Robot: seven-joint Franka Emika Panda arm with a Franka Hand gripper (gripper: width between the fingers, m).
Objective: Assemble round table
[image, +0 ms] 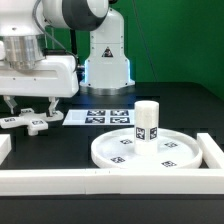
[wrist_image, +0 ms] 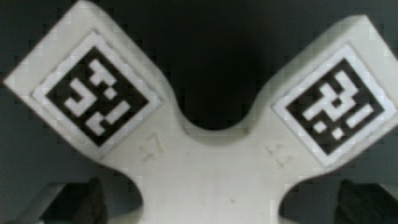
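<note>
My fingers are open to either side of the cross-shaped piece's middle point(image: 35, 120) point(wrist_image: 206, 165) but still too high, so it is too early to close and I should lower further first to catch the piece.
The cross-shaped piece point(image: 30, 119) lies flat on the black table at the exterior view's left. In the wrist view it point(wrist_image: 210, 160) fills the picture, with two tagged arms spreading out. My gripper point(image: 30, 108) hangs low right over it. The dark fingertips point(wrist_image: 68, 203) stand wide on either side of its middle point(wrist_image: 214, 205), with dark gaps between them and the piece, so the gripper is open. The large rimmed disc point(image: 120, 152) lies at the exterior view's right. The short thick cylinder post point(image: 147, 121) stands upright on it.
The marker board point(image: 100, 117) lies between the cross-shaped piece and the disc. Long white rail bars run along the front point(image: 100, 181) and the right side point(image: 212, 152). The arm's white base point(image: 106, 60) stands at the back.
</note>
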